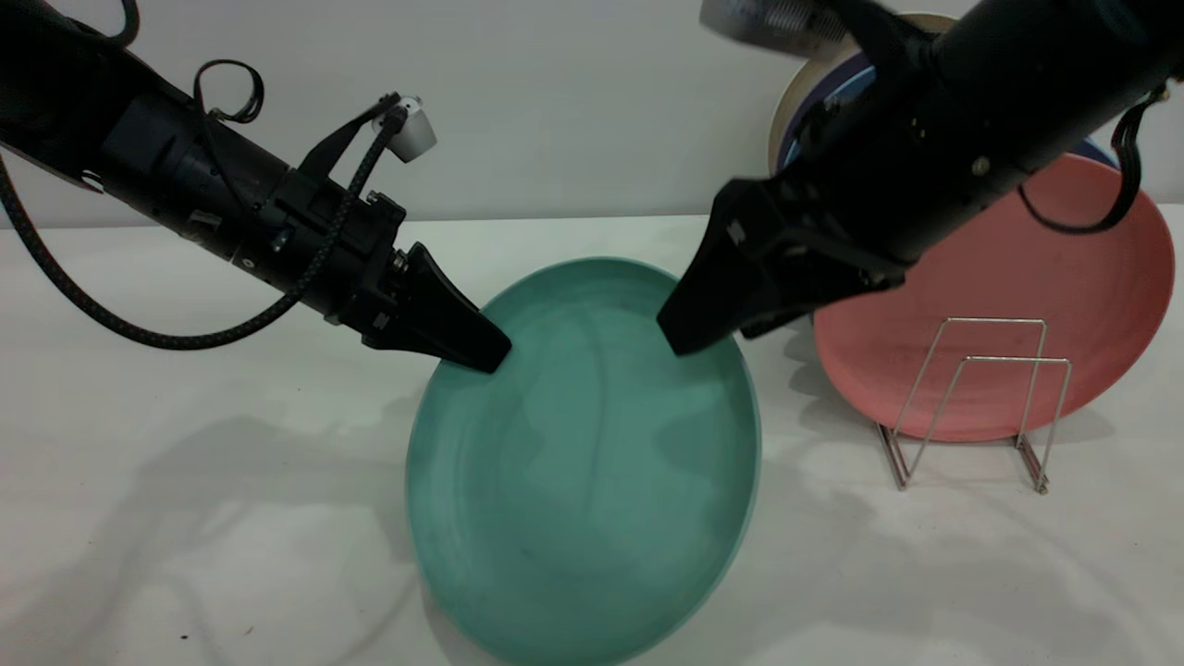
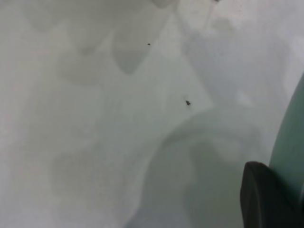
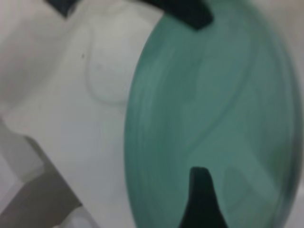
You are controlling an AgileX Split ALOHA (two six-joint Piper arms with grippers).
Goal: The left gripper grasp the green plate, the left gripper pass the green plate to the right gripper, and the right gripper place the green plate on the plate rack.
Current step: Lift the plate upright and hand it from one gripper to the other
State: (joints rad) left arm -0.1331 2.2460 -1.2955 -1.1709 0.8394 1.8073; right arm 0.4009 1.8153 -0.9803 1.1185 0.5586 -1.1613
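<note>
My right gripper should grab the green plate's rim across from the left gripper, so the plate's hanging edge stays free for the plate rack (image 1: 971, 407).
The green plate (image 1: 583, 462) hangs tilted above the white table, its hollow face toward the exterior camera. My left gripper (image 1: 486, 356) is shut on its upper left rim; in the left wrist view one finger (image 2: 266, 199) lies against the plate's edge (image 2: 290, 142). My right gripper (image 1: 684, 338) sits at the upper right rim, overlapping the plate's face. The plate (image 3: 213, 118) fills the right wrist view, with the left gripper (image 3: 187, 12) at its far edge. The plate rack (image 1: 971, 407) stands on the table to the right.
A salmon-pink plate (image 1: 1017, 277) leans upright at the rack's back loops. Blue and cream plates (image 1: 832, 83) stand behind it against the wall, partly hidden by the right arm. The table (image 1: 185, 462) spreads out on the left.
</note>
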